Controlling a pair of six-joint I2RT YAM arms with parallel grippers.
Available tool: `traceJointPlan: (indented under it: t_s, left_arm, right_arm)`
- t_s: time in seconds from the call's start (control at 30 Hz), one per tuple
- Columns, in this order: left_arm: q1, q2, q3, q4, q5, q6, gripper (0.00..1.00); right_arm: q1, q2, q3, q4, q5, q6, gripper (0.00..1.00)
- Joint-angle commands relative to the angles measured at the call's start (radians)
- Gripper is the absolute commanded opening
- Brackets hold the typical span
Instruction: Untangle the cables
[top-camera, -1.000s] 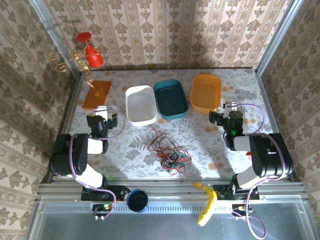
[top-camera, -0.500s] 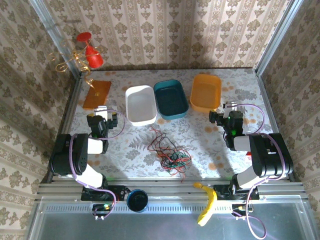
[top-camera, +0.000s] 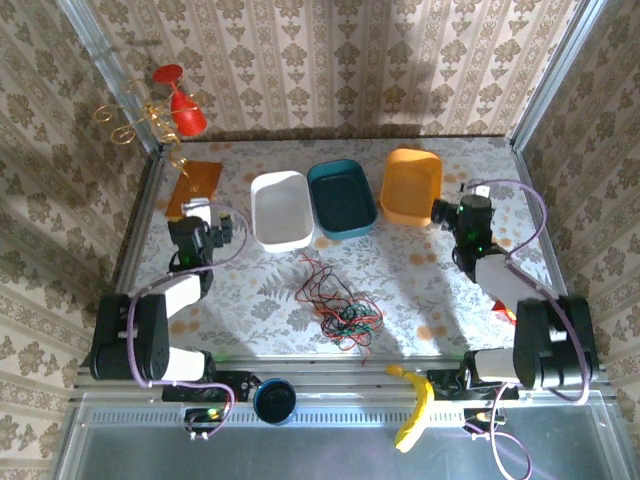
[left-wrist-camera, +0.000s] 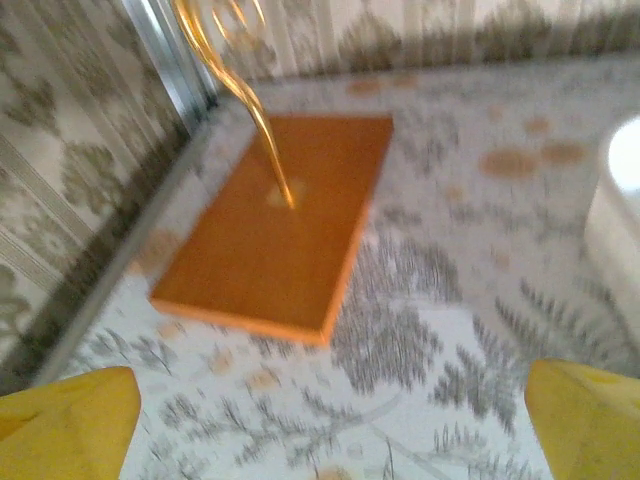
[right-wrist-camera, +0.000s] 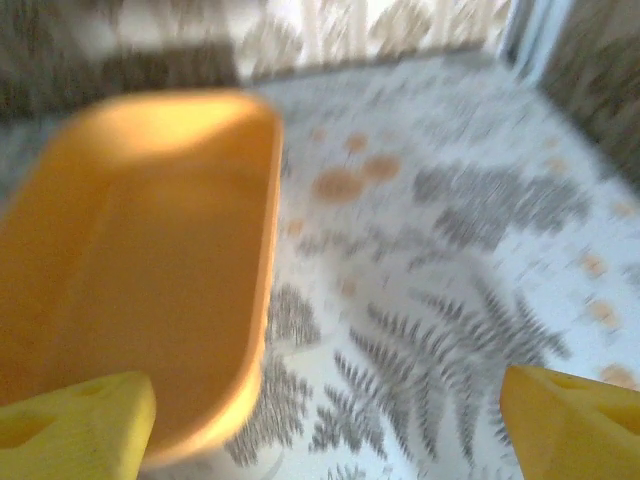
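My left gripper grabs one black wire (top-camera: 327, 272) at the tangle's loose edge nearest the bins next, to draw the wire free and untangle it.
The cables (top-camera: 336, 302) lie in one loose tangle of red, black and green wire on the patterned table, front of centre. My left gripper (top-camera: 205, 215) is far to their left, near the orange board (top-camera: 193, 187). In the left wrist view it (left-wrist-camera: 330, 445) is open, its yellow fingertips (left-wrist-camera: 70, 420) wide apart over bare table, nothing between them. My right gripper (top-camera: 460, 205) is at the back right by the orange bin (top-camera: 411, 185). In the right wrist view it (right-wrist-camera: 325, 430) is open too, yellow fingertips (right-wrist-camera: 575, 420) spread, the orange bin (right-wrist-camera: 130, 260) just ahead on the left.
A white bin (top-camera: 280, 210) and a teal bin (top-camera: 342, 198) stand behind the tangle. A gold wire stand (left-wrist-camera: 240, 90) rises from the orange board (left-wrist-camera: 280, 230), with one red glass (top-camera: 180, 105) on it. A banana (top-camera: 415, 405) and a dark round cup (top-camera: 273, 398) rest on the front rail.
Both grippers have risen, the left one straight up, the right one also slightly toward the back right. The cables have not moved.
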Motion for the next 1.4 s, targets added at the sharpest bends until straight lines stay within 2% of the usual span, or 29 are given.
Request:
traceJointPlan:
  t_s: [0.0,0.03,0.1,0.17,0.23,0.33,0.47,0.67,0.9,1.07,1.2,1.37]
  left_arm:
    - [-0.048,-0.081,0.033,-0.197,-0.147,-0.087,1.00]
    - [-0.068,-0.097,0.034,-0.209,-0.164,-0.092,1.00]
    - [-0.123,-0.125,0.091,-0.348,-0.192,-0.125,1.00]
    - [-0.179,-0.137,0.141,-0.476,-0.157,-0.185,1.00]
    - [-0.268,-0.146,0.150,-0.518,-0.117,-0.213,1.00]
    - [-0.426,-0.146,0.158,-0.561,-0.092,-0.247,1.00]
    - [-0.517,-0.113,0.167,-0.610,0.050,-0.390,1.00]
    - [-0.687,-0.060,0.183,-0.723,0.113,-0.393,1.00]
    - [-0.739,-0.031,0.153,-0.713,0.256,-0.411,1.00]
    - [-0.754,0.044,0.183,-0.701,0.318,-0.378,1.00]
    - [-0.757,0.112,0.223,-0.700,0.333,-0.367,0.90]
    - [-0.767,0.153,0.253,-0.688,0.344,-0.356,0.85]
  right_arm:
    - [0.116,-0.108,0.046,-0.334,0.152,0.105,0.89]
    - [0.167,-0.133,0.048,-0.368,0.146,0.111,0.89]
    - [0.293,-0.168,0.059,-0.454,0.055,0.104,0.90]
    - [0.432,-0.169,0.064,-0.501,-0.065,0.076,0.90]
    - [0.580,-0.140,0.070,-0.520,-0.165,0.047,0.90]
    - [0.746,-0.061,0.098,-0.527,-0.214,0.034,0.90]
    - [0.881,0.022,0.155,-0.578,-0.209,-0.043,0.87]
    - [0.967,0.078,0.236,-0.684,-0.244,-0.145,0.86]
    - [0.966,0.134,0.203,-0.639,-0.225,-0.128,0.78]
    - [0.919,0.137,0.172,-0.592,-0.291,-0.109,0.66]
    - [0.862,0.147,0.149,-0.553,-0.399,-0.081,0.50]
    - [0.852,0.175,0.136,-0.517,-0.436,-0.069,0.39]
